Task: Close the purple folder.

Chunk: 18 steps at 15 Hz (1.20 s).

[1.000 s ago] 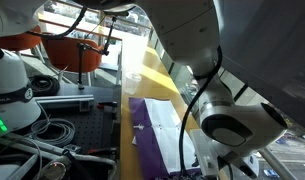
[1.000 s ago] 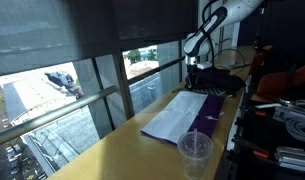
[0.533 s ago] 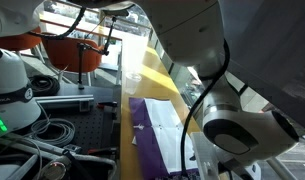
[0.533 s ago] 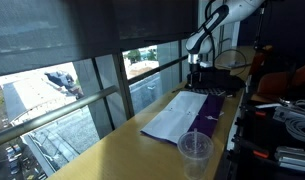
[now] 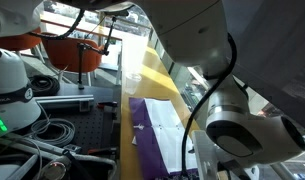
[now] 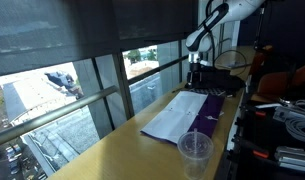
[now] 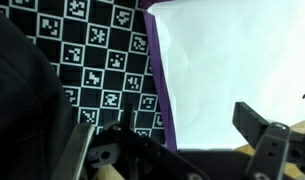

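Observation:
I will pinch the purple folder (image 6: 206, 110) by its loose purple edge next to the marker board. Then that side of the folder can swing closed.
The purple folder (image 6: 206, 110) lies flat on the yellow tabletop (image 6: 112, 150) with a white sheet (image 6: 172, 118) showing on top. In an exterior view the folder (image 5: 144, 132) lies partly behind the arm. My gripper (image 6: 195, 68) hangs just above the folder's far end, pointing down. The wrist view shows the white sheet (image 7: 232, 70) on the right of the frame, with the folder's purple edge (image 7: 155, 70) running down its left side. My gripper (image 7: 177, 135) is open there, with one finger (image 7: 255, 123) over the sheet and nothing between the two.
A clear plastic cup (image 6: 195, 150) stands on the near end of the table. A black-and-white marker board (image 7: 87, 55) lies beside the folder. Windows run along one long side of the table (image 6: 92, 90). Cables and equipment (image 5: 42, 130) sit along the other side.
The jaws have stayed open over the last second. The arm's wrist has shifted slightly, and the folder has not visibly moved.

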Motion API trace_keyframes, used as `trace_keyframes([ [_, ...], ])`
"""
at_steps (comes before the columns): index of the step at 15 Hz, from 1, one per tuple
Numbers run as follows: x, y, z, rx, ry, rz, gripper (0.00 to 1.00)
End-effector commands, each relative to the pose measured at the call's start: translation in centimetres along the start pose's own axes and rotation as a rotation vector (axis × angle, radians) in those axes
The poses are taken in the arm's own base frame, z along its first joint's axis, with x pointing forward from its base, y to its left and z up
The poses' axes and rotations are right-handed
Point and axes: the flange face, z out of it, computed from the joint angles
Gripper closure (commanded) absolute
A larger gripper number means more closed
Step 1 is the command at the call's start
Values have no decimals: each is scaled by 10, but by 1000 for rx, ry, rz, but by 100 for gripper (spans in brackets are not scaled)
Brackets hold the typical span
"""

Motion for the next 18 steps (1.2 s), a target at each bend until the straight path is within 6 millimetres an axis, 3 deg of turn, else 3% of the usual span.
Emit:
trace_keyframes([
  [1,7,-1,5,62,8,-17,0],
  [6,16,-3,22,76,12,-35,2],
  [7,17,-3,26,78,11,-37,26],
  [9,18,-6,31,83,5,-43,32],
  [18,18,-25,26,79,3,-75,100],
])
